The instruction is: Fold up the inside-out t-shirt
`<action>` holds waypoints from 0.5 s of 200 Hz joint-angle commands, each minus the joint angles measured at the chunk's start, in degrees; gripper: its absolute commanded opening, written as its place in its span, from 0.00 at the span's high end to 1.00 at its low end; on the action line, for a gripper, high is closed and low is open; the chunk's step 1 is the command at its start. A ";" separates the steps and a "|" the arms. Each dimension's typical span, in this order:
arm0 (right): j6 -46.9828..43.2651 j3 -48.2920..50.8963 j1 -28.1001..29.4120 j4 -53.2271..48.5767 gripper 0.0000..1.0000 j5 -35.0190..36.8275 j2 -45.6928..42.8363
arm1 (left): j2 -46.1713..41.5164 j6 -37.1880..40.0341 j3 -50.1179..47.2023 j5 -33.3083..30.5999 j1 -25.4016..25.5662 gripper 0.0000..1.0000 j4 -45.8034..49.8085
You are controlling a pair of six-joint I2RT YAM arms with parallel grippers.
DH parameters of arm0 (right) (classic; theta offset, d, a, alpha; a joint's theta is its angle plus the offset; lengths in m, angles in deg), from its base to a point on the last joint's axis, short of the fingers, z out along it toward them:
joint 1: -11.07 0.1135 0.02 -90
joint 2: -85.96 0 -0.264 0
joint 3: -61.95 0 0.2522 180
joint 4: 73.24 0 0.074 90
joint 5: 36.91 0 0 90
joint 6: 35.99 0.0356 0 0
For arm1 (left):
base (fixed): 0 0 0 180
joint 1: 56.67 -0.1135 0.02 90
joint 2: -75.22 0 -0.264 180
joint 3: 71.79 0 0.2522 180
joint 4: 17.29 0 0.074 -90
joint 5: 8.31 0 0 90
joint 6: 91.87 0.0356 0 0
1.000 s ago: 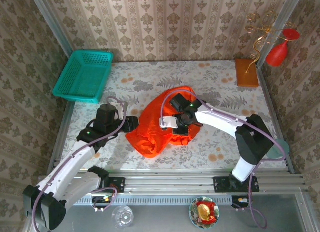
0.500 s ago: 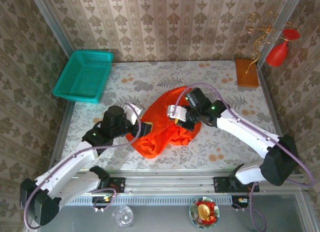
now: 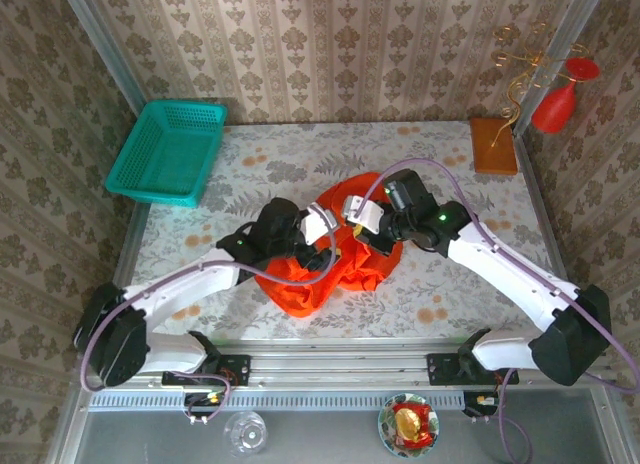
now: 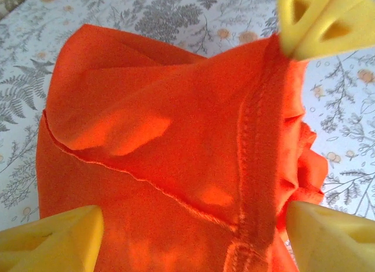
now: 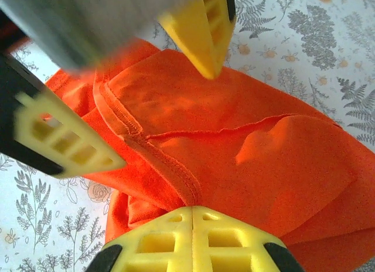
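I will next grab the inside-out t-shirt's stitched seam (image 3: 334, 248) (image 4: 240, 235) with my left gripper, just beside my right gripper. This will let my right gripper release the t-shirt while my left gripper keeps hold of it.
The inside-out t-shirt (image 3: 335, 264) is a bunched orange-red heap in the middle of the table, with its stitched seams showing. My right gripper (image 3: 362, 227) is shut on a seam ridge (image 5: 176, 178) and holds that part of the cloth raised; its fingers (image 5: 193, 237) are pressed together. My left gripper (image 3: 322, 248) is at the heap's left side and open. Its yellow fingers (image 4: 53, 242) stand wide apart, with the t-shirt (image 4: 146, 137) between them, not pinched. The left fingers (image 5: 64, 137) straddle the same seam just in front of the right gripper (image 5: 193, 216).
A teal basket (image 3: 167, 151) stands at the back left corner. A brown block (image 3: 493, 146) and a red wine glass (image 3: 556, 102) are at the back right. The flowered tablecloth (image 3: 450, 294) lies bare around the heap. A glass (image 3: 245, 432) and a sweet dish (image 3: 408, 424) sit beyond the front rail.
My left arm has swung right, up to the heap, and its jaws have opened wide. The right gripper has kept its hold and risen with the cloth.
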 commanded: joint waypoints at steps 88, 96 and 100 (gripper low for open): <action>7.90 2.83 -7.18 7.30 1.00 2.24 -6.87 | 10.69 5.91 16.10 1.46 -2.40 1.00 10.34; 9.62 2.94 -7.64 8.81 1.00 2.55 -6.06 | 11.29 5.22 18.76 2.37 -3.89 1.00 11.49; 10.41 2.94 -7.76 9.51 1.00 2.69 -5.69 | 11.72 4.75 20.21 2.93 -4.75 1.00 12.14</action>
